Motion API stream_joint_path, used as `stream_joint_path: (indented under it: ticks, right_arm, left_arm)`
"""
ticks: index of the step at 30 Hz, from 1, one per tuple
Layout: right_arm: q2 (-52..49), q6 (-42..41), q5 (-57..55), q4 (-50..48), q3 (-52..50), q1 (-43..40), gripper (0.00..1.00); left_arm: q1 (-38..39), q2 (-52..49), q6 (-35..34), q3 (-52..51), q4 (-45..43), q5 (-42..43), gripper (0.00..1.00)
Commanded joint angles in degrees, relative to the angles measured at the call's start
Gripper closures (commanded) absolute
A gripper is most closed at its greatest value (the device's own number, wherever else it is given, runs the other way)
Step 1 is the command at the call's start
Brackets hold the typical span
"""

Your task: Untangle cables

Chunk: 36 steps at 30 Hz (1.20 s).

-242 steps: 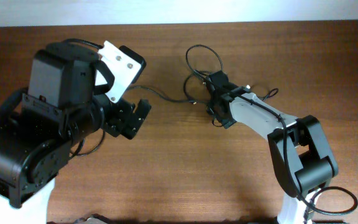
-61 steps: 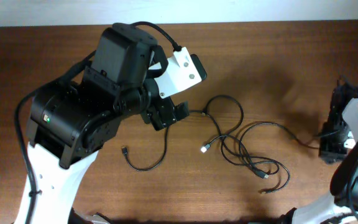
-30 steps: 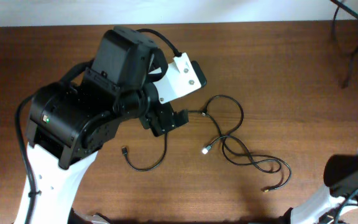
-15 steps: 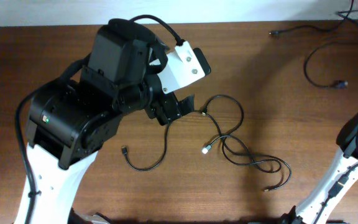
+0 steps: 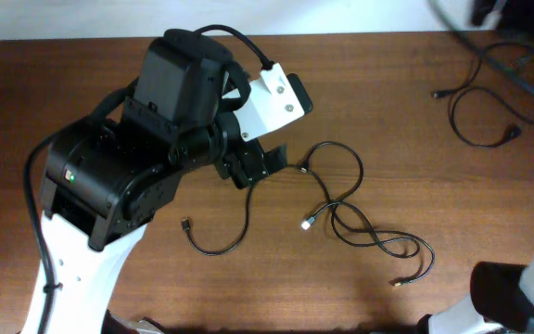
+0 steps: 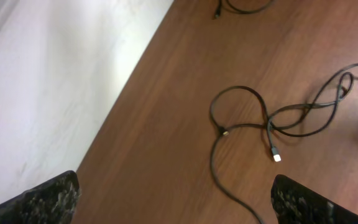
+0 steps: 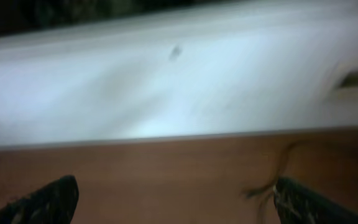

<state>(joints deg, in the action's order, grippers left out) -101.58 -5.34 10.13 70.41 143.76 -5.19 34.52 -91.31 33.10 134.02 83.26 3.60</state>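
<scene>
Next, my right gripper takes hold of a single piece of the cable tangle (image 5: 324, 209) near the silver-tipped plug, to pull that cable free.
A tangle of thin black cables (image 5: 349, 211) lies mid-table, with a silver-tipped plug (image 5: 306, 223) and one strand curving left to a small plug (image 5: 186, 224). My left gripper (image 5: 260, 165) hovers open just left of the tangle's loop. In its wrist view the left gripper (image 6: 179, 204) is empty, with the cables (image 6: 267, 121) ahead of it. A separate cable (image 5: 482, 100) lies loose at the far right. My right gripper (image 7: 179, 205) is open and empty over the table's far edge. A blurred cable strand (image 7: 272, 185) shows by its right finger.
The bulky left arm (image 5: 128, 167) covers the left half of the table. The right arm's base (image 5: 513, 297) is at the bottom right, and its blurred upper part (image 5: 499, 14) is in the top right corner. A white wall (image 7: 166, 81) runs behind the far edge.
The right arm swung up into the far right corner and its gripper opened. The cable it carried now lies on the table at the far right. The left arm moved a little to the right.
</scene>
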Motion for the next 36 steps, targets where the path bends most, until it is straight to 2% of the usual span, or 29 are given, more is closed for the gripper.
stream_joint_path:
  ticks: [1, 4, 5, 7, 8, 10, 11, 12, 13, 14, 15, 16, 18, 20, 21, 22, 23, 25, 28, 30, 31, 34, 36]
  right_arm:
    - [-4.9, -1.5, 2.3, 12.3, -4.4, 6.6, 0.01]
    - [-4.9, 17.7, 1.9, 26.9, -8.4, 15.9, 0.03]
    - [-4.5, 20.1, 1.7, 26.7, -10.5, 17.7, 0.03]
    - [-4.1, 25.9, 0.7, 25.5, -9.7, 19.1, 0.04]
    - [-3.5, 27.2, 0.2, 21.4, -6.1, 19.1, 0.03]
    - [-2.6, 29.3, 0.4, 3.2, 6.4, 19.1, 0.01]
    - [-2.6, 30.4, 0.4, -5.2, 9.6, 19.1, 0.01]
    - [-2.5, 30.4, 0.4, -13.4, 10.6, 18.9, 0.01]
    - [-2.3, 28.5, 0.9, -17.0, 10.5, 18.3, 0.01]
    - [-1.5, 28.4, 3.1, -16.3, 9.4, 17.5, 0.01]
    - [3.3, 28.5, 4.4, -14.9, 0.5, 15.5, 0.01]
    - [7.0, 28.4, 4.5, -17.1, -7.2, 14.4, 0.01]
    - [20.6, 25.8, 4.2, -29.0, -33.0, 11.8, 0.01]
    - [34.8, 20.3, 4.3, -43.4, -56.3, 7.8, 0.01]
    - [41.1, 16.9, 4.2, -49.5, -64.8, 5.9, 0.02]
    - [48.0, 7.9, 2.5, -55.2, -72.4, 3.3, 0.01]
    - [50.8, 2.0, 3.2, -52.4, -75.0, 1.5, 0.01]
    - [52.6, -3.9, 4.6, -34.4, -78.9, 0.5, 0.01]
    - [50.2, 7.4, 11.1, -22.6, -91.6, 4.9, 0.01]
    - [42.5, 1.7, 15.0, -20.0, -95.1, 9.4, 0.01]
    - [40.0, 1.9, 14.3, -18.8, -95.3, 10.9, 0.01]
    - [29.2, -1.2, 2.1, -14.9, -95.4, 17.8, 0.01]
    - [24.3, -2.7, -6.8, -17.4, -95.5, 22.8, 0.02]
  left_arm:
    - [-0.2, 0.2, -0.9, 0.0, -0.2, -1.5, 0.01]
    - [-0.2, 0.2, -0.8, 0.1, -3.3, -3.7, 0.01]
    - [-0.2, 0.3, -2.0, 0.1, -6.9, -4.1, 0.01]
    - [-0.2, 0.9, -6.9, 0.1, -20.5, -8.9, 0.01]
    - [-0.2, 1.4, -6.9, 0.1, -27.8, -11.6, 0.01]
    - [-0.2, 1.9, -3.8, 0.1, -42.4, -19.9, 0.01]
    - [-0.2, 1.9, -1.5, 0.1, -45.8, -21.9, 0.02]
    - [-0.2, 1.7, 4.7, 0.0, -48.8, -22.0, 0.01]
    - [-0.2, 1.7, 11.0, 0.1, -49.9, -22.1, 0.01]
    - [-0.2, 1.7, 15.1, 0.1, -49.5, -22.9, 0.01]
    - [-0.2, 1.7, 15.7, 0.0, -47.4, -29.1, 0.01]
    - [-0.6, 2.6, 17.4, -1.1, -46.8, -31.7, 0.01]
    - [-2.2, 6.1, 14.5, -4.4, -44.0, -31.5, 0.01]
    - [-6.4, 13.1, 8.9, -12.6, -42.3, -31.4, 0.01]
    - [-8.9, 16.9, 7.6, -17.7, -42.8, -28.3, 0.01]
    - [-13.5, 24.0, 5.2, -27.4, -45.1, -21.4, 0.01]
    - [-15.9, 28.0, 3.0, -33.4, -47.2, -19.2, 0.01]
    - [-17.2, 34.9, -0.1, -42.8, -51.5, -17.8, 0.01]
    - [-17.2, 35.5, -2.3, -43.6, -51.7, -11.9, 0.01]
    - [-17.2, 34.9, -3.5, -43.6, -51.6, -11.3, 0.01]
    - [-17.2, 34.6, -3.5, -43.6, -51.7, -11.2, 0.01]
    - [-17.2, 34.4, -3.5, -43.6, -52.0, -11.2, 0.01]
    - [-17.2, 34.4, -3.5, -43.6, -51.9, -10.2, 0.01]
